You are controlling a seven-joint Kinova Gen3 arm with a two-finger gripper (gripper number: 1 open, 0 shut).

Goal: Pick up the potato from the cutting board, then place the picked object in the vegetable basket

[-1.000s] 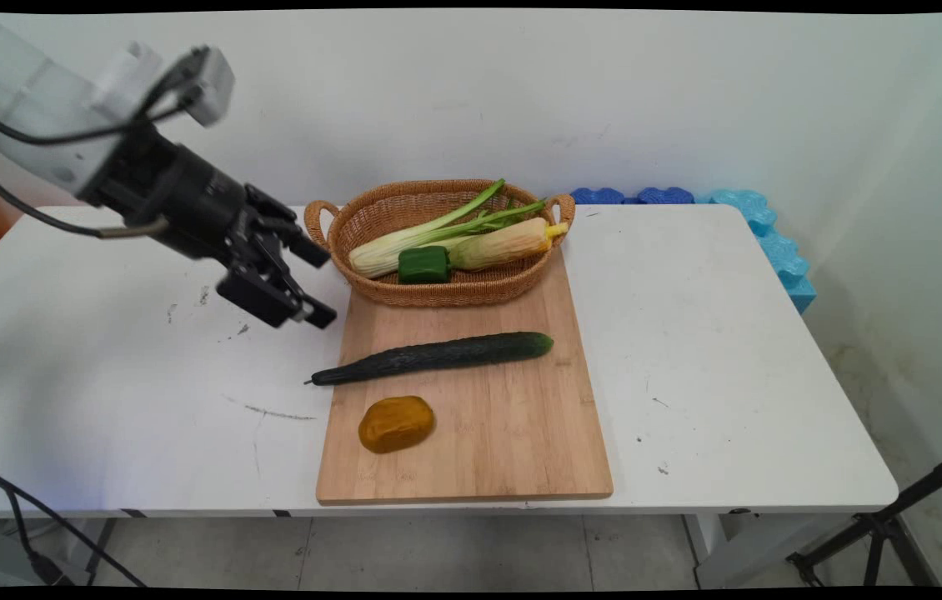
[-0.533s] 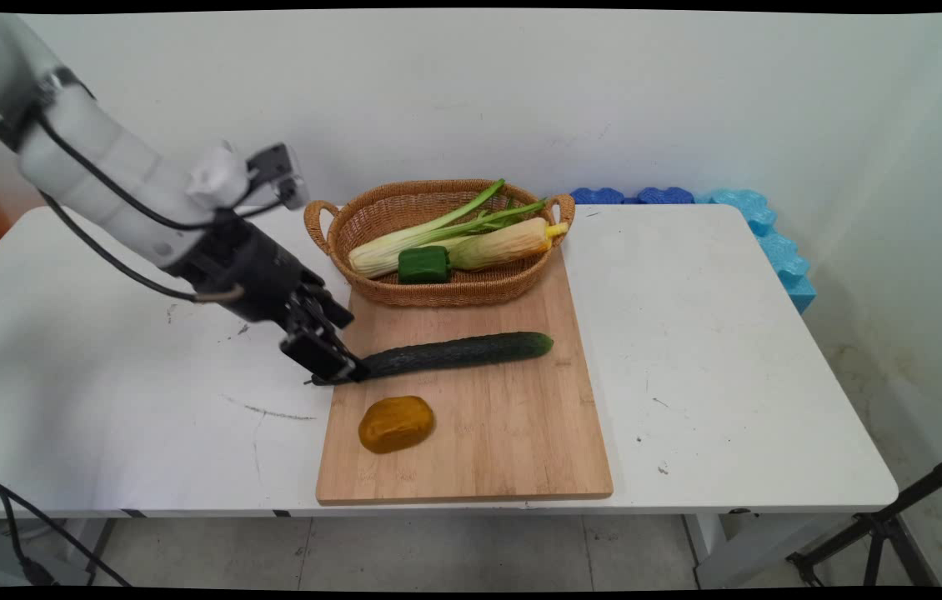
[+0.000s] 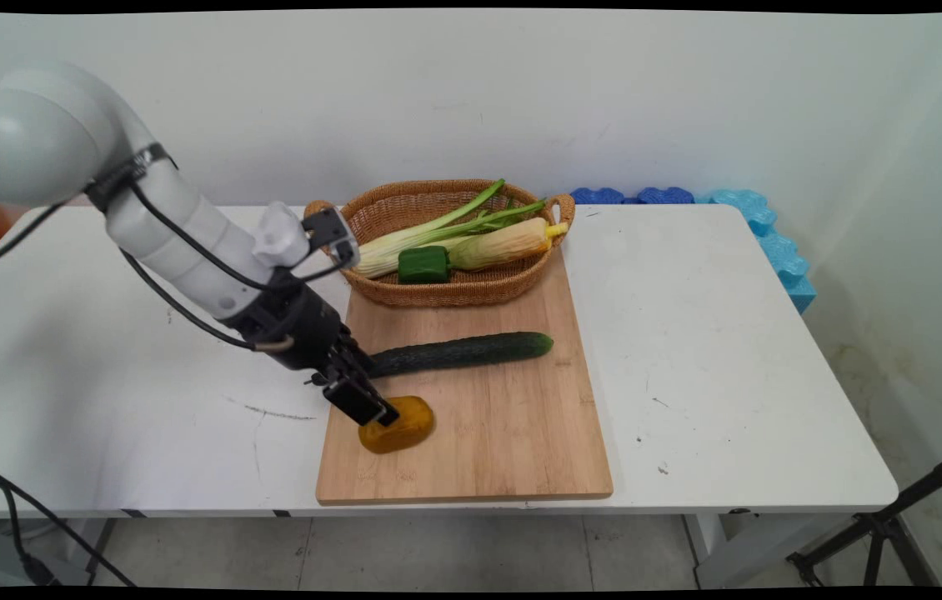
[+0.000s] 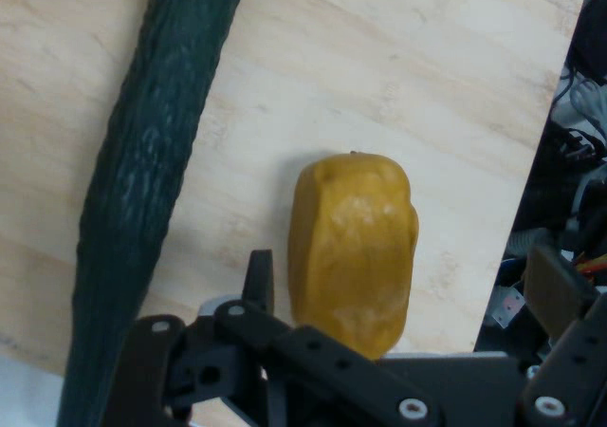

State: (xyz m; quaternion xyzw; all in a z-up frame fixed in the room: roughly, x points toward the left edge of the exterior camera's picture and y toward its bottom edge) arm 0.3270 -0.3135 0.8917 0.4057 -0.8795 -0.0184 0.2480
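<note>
My gripper should grab the yellow-brown potato (image 3: pixel 404 425) by its long sides next. Then it can go into the wicker basket (image 3: pixel 453 292).
A yellow-brown potato (image 3: pixel 404 425) (image 4: pixel 353 247) lies near the left front of a wooden cutting board (image 3: pixel 496 433) (image 4: pixel 446 76). My gripper (image 3: pixel 382 414) (image 4: pixel 408 289) is down at the potato's left end, open, with one finger (image 4: pixel 258 277) on one side of the potato and the other (image 4: pixel 558 292) far out on the other side. Nothing is held. A long dark green cucumber (image 3: pixel 458 352) (image 4: pixel 142 190) lies across the board just behind the potato; the hand covers a part near its left end in the main view.
At the board's far end stands a wicker basket (image 3: pixel 446 292) holding a corn cob (image 3: pixel 504 243), a green pepper (image 3: pixel 423 264) and a leafy stalk (image 3: pixel 429 229). Blue foam pieces (image 3: pixel 763 233) sit at the table's back right edge. A tripod leg (image 3: pixel 896 517) stands at lower right.
The arm has swung down and toward the near side, from above the table left of the basket, past the cucumber's left tip, to the potato. The vegetables have not moved.
</note>
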